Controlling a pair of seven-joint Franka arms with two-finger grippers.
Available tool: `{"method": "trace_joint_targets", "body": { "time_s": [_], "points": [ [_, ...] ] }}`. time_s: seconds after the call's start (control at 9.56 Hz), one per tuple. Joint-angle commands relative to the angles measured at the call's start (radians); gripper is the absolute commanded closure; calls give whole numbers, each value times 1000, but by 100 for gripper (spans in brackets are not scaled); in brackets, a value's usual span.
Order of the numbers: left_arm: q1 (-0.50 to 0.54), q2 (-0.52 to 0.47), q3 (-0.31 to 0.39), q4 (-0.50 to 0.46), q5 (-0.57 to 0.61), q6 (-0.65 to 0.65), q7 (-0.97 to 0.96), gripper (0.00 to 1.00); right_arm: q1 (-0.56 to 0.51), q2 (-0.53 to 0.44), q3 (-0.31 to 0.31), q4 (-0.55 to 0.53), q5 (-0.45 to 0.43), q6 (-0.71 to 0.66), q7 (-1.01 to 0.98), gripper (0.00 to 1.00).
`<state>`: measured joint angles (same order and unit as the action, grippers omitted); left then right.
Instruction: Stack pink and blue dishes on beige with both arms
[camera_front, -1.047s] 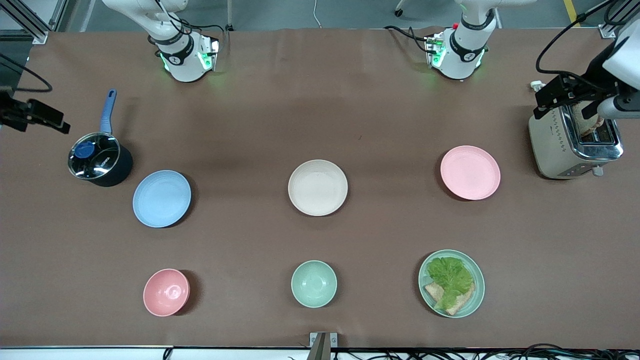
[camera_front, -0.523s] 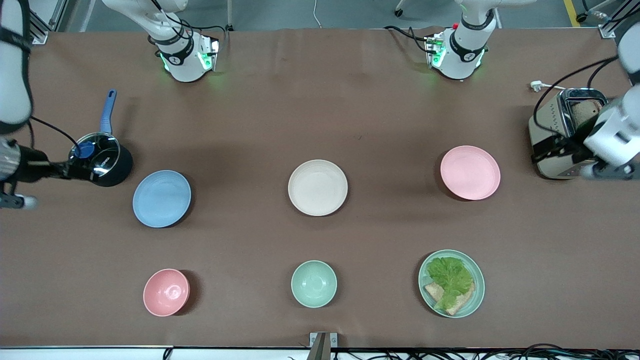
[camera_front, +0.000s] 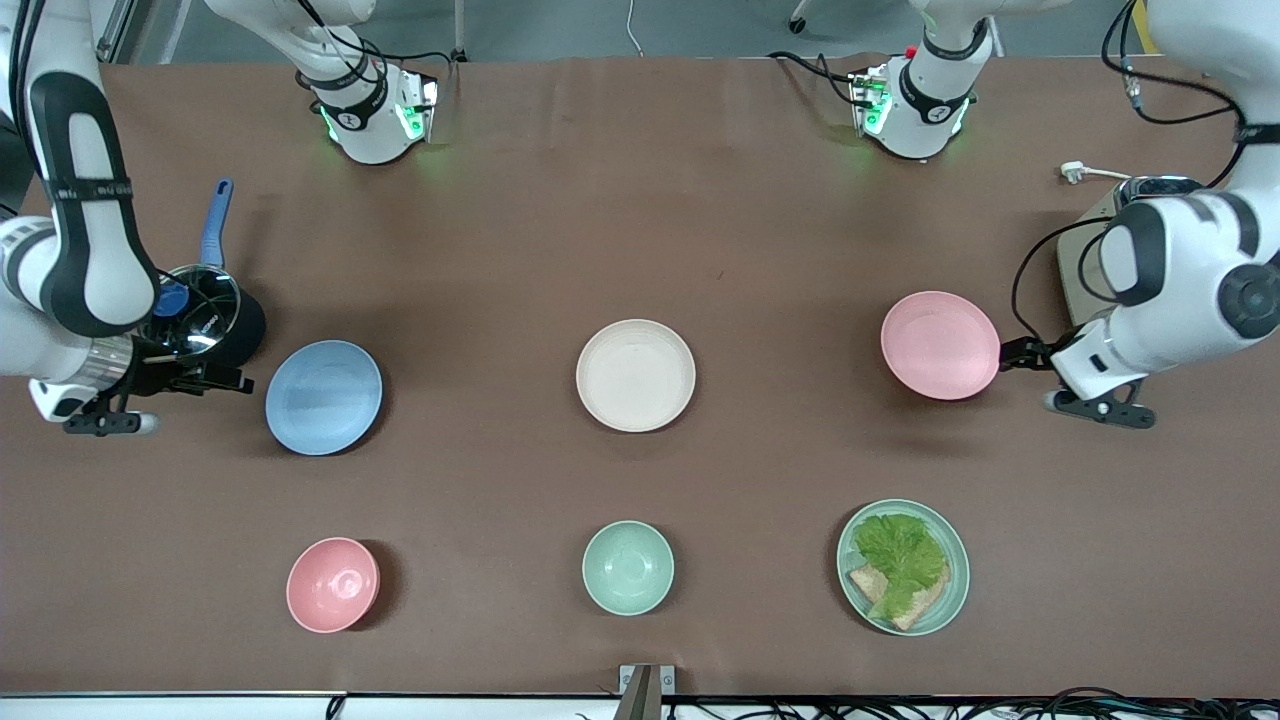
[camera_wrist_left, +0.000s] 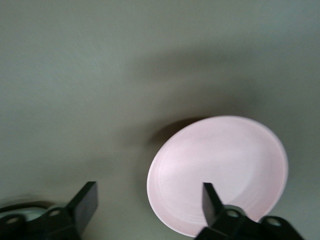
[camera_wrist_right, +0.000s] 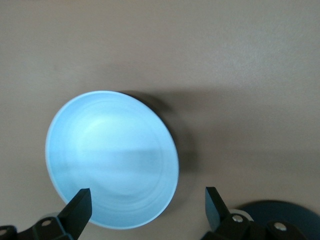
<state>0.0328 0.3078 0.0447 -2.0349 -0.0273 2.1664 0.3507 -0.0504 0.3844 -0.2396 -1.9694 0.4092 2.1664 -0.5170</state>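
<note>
The blue plate is wider than the robot's open fingers, so the right gripper should grip its thin outer rim (camera_front: 271, 390) next. Then the plate can be stacked.
The beige plate (camera_front: 635, 375) lies mid-table with nothing on it. The pink plate (camera_front: 940, 345) rests toward the left arm's end, and my left gripper (camera_front: 1017, 356) hangs open just off its outer rim. In the left wrist view the pink plate (camera_wrist_left: 220, 175) fills the space ahead, its rim passing between the spread fingers of the left gripper (camera_wrist_left: 149, 202). The blue plate (camera_front: 323, 397) sits toward the right arm's end, with my right gripper (camera_front: 232, 381) open beside its outer rim. The right wrist view shows the blue plate (camera_wrist_right: 112, 157) with the right gripper (camera_wrist_right: 147, 202) over its edge.
A dark pot (camera_front: 205, 325) with a glass lid and blue handle stands next to the right gripper. A toaster (camera_front: 1085, 275) is mostly hidden by the left arm. Nearer the camera are a pink bowl (camera_front: 333, 585), a mint bowl (camera_front: 628, 567) and a mint plate with lettuce (camera_front: 903, 567).
Both arms have swung in from the table's ends. The left gripper came from the toaster to the pink plate's rim, the right gripper from beside the pot to the blue plate's rim.
</note>
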Motion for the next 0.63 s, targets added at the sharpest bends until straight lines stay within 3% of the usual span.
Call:
{"method": "trace_joint_targets", "body": {
  "time_s": [0.0, 0.21, 0.52],
  "points": [
    [19, 66, -2, -30, -14, 24, 49, 23, -16, 74, -24, -20, 167, 30, -188, 0],
    [24, 105, -2, -71, -42, 68, 62, 31, -16, 111, -33, -34, 236, 33, -250, 8],
    [25, 162, -3, -76, -85, 98, 77, 37, -14, 133, -35, -66, 318, 36, -274, 33]
  ]
}}
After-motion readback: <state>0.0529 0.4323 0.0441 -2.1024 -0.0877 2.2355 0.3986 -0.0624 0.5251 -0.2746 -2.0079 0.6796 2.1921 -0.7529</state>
